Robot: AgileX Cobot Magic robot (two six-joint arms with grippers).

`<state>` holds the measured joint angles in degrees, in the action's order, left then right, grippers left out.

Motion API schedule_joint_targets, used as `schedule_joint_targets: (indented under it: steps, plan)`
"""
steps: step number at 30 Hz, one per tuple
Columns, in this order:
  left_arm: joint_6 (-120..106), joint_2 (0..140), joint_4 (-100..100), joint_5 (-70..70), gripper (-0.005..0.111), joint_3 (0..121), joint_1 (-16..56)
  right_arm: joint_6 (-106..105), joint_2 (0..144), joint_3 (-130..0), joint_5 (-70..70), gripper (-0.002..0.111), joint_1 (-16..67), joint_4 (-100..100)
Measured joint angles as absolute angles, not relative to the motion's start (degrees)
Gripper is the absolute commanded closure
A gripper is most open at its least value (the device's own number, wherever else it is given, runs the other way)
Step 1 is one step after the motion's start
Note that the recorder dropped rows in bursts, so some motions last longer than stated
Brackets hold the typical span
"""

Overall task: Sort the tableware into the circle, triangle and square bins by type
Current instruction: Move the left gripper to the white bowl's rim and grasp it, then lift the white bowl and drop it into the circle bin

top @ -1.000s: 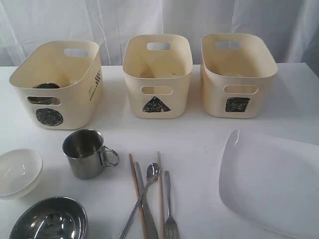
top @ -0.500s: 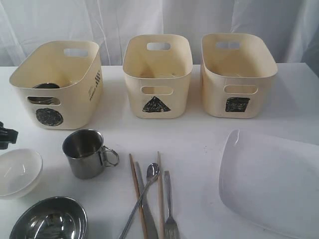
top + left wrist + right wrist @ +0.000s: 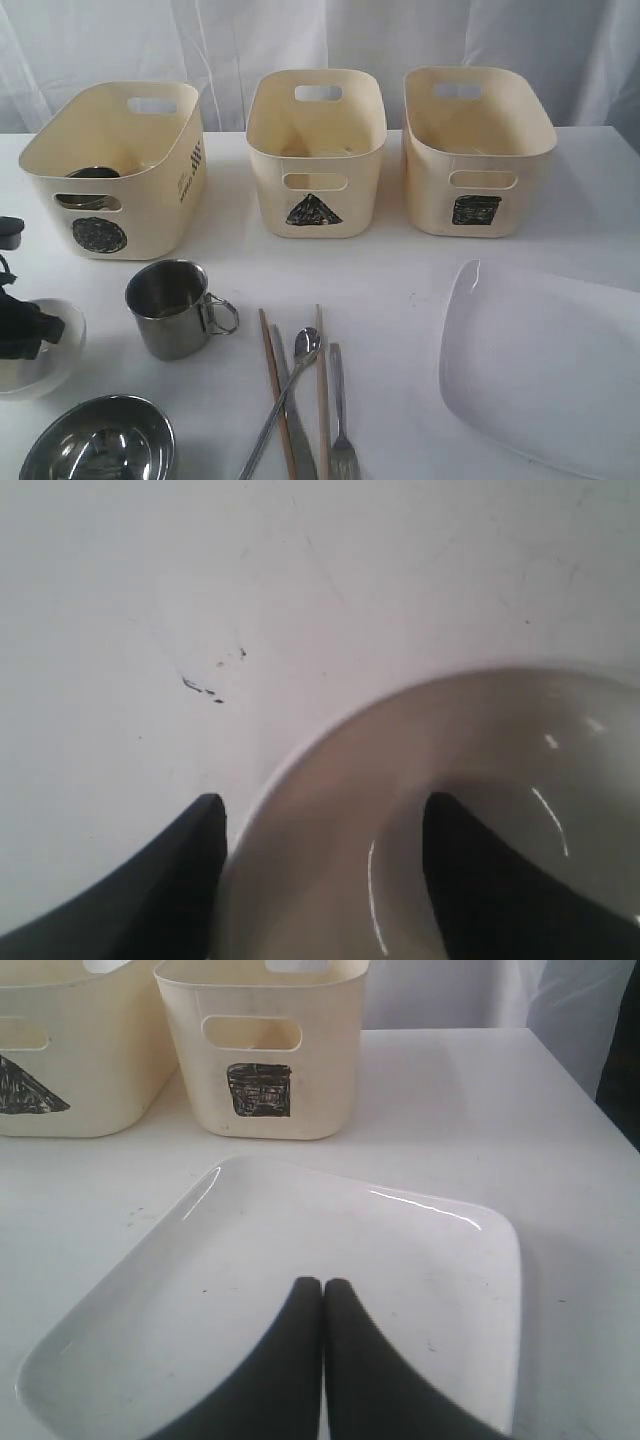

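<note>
My left gripper grabs the small white bowl by its rim next, to sort it into the circle bin.
My left gripper is open at the left edge, straddling the rim of the small white bowl: one finger stands outside it, the other inside. Beside it stand the steel mug and the steel bowl. Chopsticks, knife, spoon and fork lie together in front. My right gripper is shut and empty above the large white plate. The circle bin, triangle bin and square bin line the back.
A steel item shows inside the circle bin. The right wrist view shows the square bin and part of the triangle bin just beyond the plate. A white curtain hangs behind the table.
The left gripper has come in from the left edge and dropped down over the small white bowl. Nothing else has moved.
</note>
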<state>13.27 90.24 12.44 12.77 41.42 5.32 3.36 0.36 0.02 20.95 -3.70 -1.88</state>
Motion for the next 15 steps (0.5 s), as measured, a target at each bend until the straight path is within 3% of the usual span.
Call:
schedule_joint_targets:
  steps: [3, 7, 15]
  plan:
    - [13.27, 91.17, 12.6, 12.67, 0.065, 41.42, 5.32, 3.36, 0.36, 0.02, 20.95, 0.108, -3.7, -1.88]
    - [13.42, 91.22, 12.74, 13.02, 0.107, 41.42, 5.32, 2.94, 0.36, 0.02, 20.95, 0.108, -3.7, -1.88]
    - [13.94, 88.65, 11.95, 15.85, 0.107, 42.17, 5.32, 2.51, 0.36, 0.02, 20.95, 0.108, -3.7, -1.88]
